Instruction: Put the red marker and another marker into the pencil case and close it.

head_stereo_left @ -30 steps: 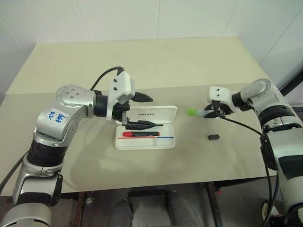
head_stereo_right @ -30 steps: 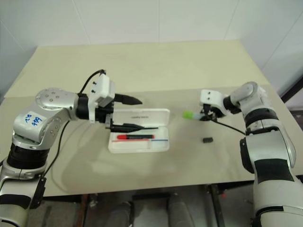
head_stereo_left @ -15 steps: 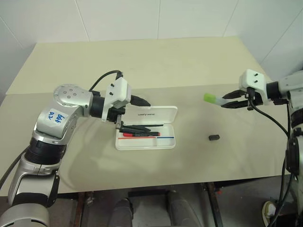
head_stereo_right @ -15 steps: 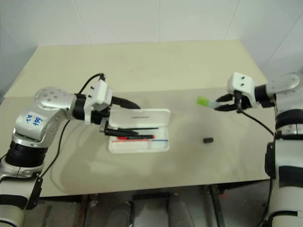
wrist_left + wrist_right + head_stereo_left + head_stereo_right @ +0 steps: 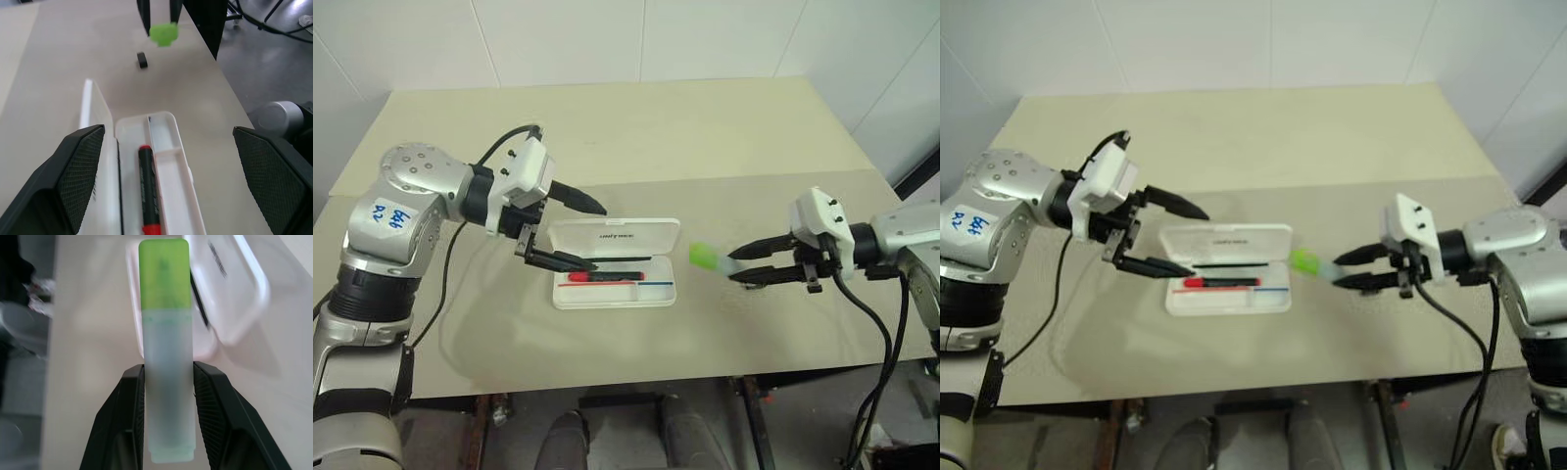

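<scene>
The marker's green cap hangs short of the pencil case [image 5: 658, 294], so the marker would miss if the right gripper opened now. The gripper needs to move the marker toward the tray before it releases.
The pencil case [image 5: 658, 294] lies open on the table with its lid [image 5: 636, 235] tilted up, leaning back. In its tray rests the red marker [image 5: 597, 277], which the left wrist view shows lying lengthwise [image 5: 146, 191]. My left gripper [image 5: 597, 238] hovers open over the case's left end, fingers spread wide and nothing between them. Just right of the case my right gripper [image 5: 734, 265] is shut on the other marker [image 5: 710, 258], gripped by its pale body [image 5: 165, 382]. The marker's green cap points at the case and is held above the table.
A small black block [image 5: 142, 59] sits on the table to the right of the case, beneath the right gripper. The beige table [image 5: 607, 137] runs far back behind the case. Its front edge [image 5: 607, 384] lies close below the case.
My right gripper has shifted toward the front of the table, carrying the green-capped marker. The left gripper has drawn slightly left, off the middle of the case.
</scene>
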Controlling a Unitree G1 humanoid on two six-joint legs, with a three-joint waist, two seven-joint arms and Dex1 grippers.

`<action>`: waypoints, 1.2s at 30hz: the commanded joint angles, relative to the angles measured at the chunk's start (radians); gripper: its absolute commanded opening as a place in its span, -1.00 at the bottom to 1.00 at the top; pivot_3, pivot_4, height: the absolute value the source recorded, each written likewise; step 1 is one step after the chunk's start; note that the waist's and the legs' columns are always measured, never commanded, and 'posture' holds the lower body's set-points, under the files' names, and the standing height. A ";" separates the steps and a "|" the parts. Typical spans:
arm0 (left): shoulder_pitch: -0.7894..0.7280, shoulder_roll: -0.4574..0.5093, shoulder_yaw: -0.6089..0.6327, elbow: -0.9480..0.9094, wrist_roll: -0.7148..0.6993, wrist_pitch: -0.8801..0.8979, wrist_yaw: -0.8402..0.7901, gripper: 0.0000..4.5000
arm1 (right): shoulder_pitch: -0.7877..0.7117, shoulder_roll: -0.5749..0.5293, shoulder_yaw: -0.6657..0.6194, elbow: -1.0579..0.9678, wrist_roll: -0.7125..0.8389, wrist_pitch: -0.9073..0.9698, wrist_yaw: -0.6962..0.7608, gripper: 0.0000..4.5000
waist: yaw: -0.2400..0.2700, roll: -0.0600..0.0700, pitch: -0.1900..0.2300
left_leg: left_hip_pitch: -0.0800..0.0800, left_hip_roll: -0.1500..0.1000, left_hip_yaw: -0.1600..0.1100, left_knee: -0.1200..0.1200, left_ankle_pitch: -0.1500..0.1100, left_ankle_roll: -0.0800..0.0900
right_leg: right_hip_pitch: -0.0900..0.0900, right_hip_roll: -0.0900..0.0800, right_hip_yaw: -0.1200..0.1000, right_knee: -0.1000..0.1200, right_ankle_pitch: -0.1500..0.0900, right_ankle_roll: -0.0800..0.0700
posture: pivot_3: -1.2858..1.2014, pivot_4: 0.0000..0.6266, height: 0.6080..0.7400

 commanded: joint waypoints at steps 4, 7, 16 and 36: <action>0.054 0.061 0.054 -0.072 -0.021 0.028 0.004 1.00 | -0.007 0.106 0.024 -0.132 0.073 0.076 -0.156 -0.50 | 0.004 -0.001 0.000 | -0.001 0.000 0.000 0.000 0.000 0.000 | 0.000 0.000 0.000 -0.001 0.000 0.000 | 0.03 -0.52 1.00; 0.089 0.090 0.079 -0.094 -0.027 0.046 0.016 1.00 | -0.010 0.169 0.068 -0.132 0.050 0.059 -0.209 -0.50 | 0.004 -0.001 0.000 | -0.001 0.000 0.000 -0.001 0.000 0.001 | -0.001 0.000 0.000 -0.002 0.000 0.000 | 0.03 -0.52 1.00; 0.210 0.180 0.157 -0.118 -0.044 0.051 0.006 1.00 | -0.034 0.304 0.176 -0.083 -0.021 -0.031 -0.278 -0.50 | 0.005 -0.001 -0.001 | -0.002 0.000 0.000 -0.002 -0.001 0.001 | -0.002 0.000 0.000 -0.003 0.000 -0.001 | 0.03 -0.52 1.00; 0.423 0.267 0.199 0.052 0.067 -0.267 -0.038 1.00 | -0.134 0.478 0.454 0.088 -0.321 -0.135 -0.360 -0.50 | 0.006 -0.003 -0.001 | -0.002 0.001 0.000 -0.004 -0.001 0.001 | -0.003 0.000 -0.002 -0.002 -0.001 -0.003 | 0.03 -0.52 1.00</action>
